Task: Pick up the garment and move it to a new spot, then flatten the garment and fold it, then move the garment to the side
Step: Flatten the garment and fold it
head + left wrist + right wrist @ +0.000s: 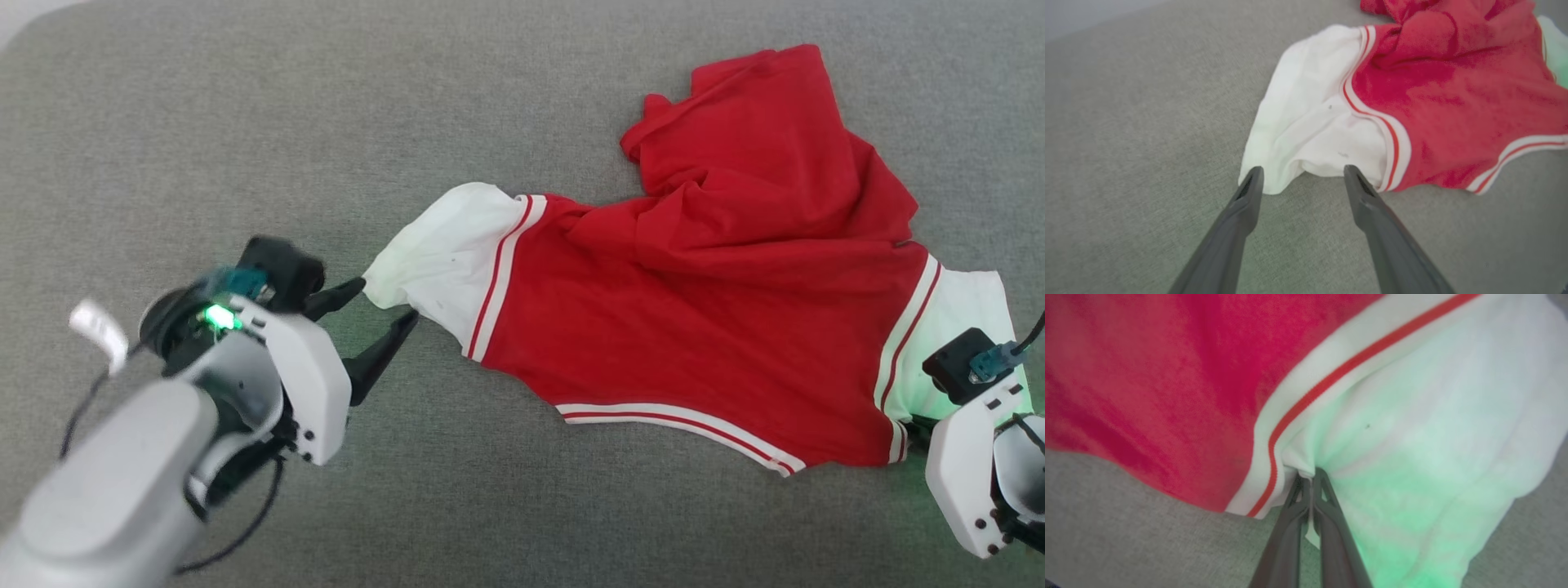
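Note:
Next, my left gripper picks up the garment by its white sleeve's edge, between the cuff [399, 275] and the striped trim. That leaves the garment's red body [700, 338] free to flatten.
The garment [718, 302] is a small red shirt with white sleeves and red-and-white striped trim, lying rumpled on the grey cloth surface [245, 122]. Its lower part is bunched toward the far right. My left gripper [387, 302] is open at the tip of the white sleeve [1306, 126], one finger on each side of the cuff's end. The left gripper [1302, 173] holds nothing. My right gripper [1308, 477] is shut on a pinch of the other white sleeve [955, 327], right beside the striped seam [1298, 408]. Any print on the garment is hidden.
The grey cloth surface stretches open to the left and along the near side of the garment. A pale strip [24, 12] shows past the surface's far left corner. A white label [98, 327] hangs from the cable on my left wrist.

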